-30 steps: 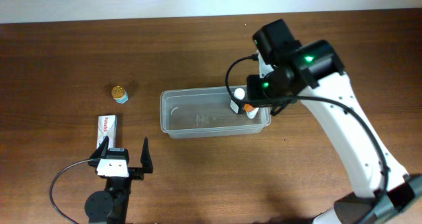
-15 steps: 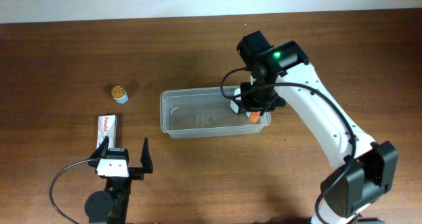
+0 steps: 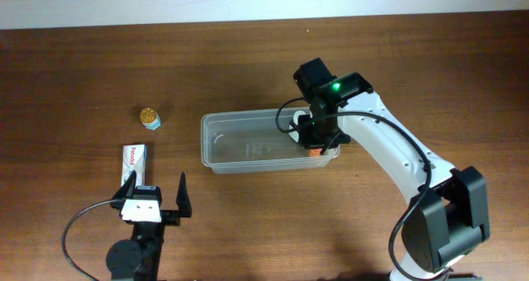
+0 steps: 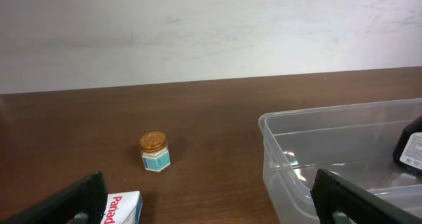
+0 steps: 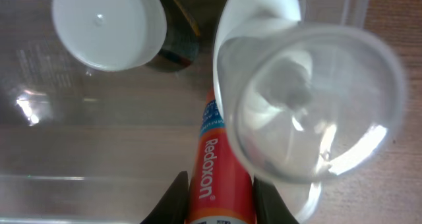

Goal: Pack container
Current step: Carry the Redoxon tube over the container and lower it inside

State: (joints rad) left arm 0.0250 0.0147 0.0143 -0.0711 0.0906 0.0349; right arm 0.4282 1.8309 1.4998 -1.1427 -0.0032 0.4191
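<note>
The orange Redoxon tube's lower end is at the container's bottom, inside its sides beside the white item, so now it is time for my right gripper to release the tube.
The clear container lies at the table's middle; it also shows in the left wrist view and the right wrist view. My right gripper is over its right end, shut on an orange Redoxon tube, whose orange tip shows in the overhead view. Inside the container are a dark bottle with a white cap and a white item with a clear round cap. My left gripper is open and empty near the front left.
A white Panadol box lies just beyond the left gripper, also in the left wrist view. A small jar with a gold lid stands left of the container. A pale wall runs along the table's far edge.
My right arm has lowered, bringing the tube down into the container's right end. The left arm has not moved.
</note>
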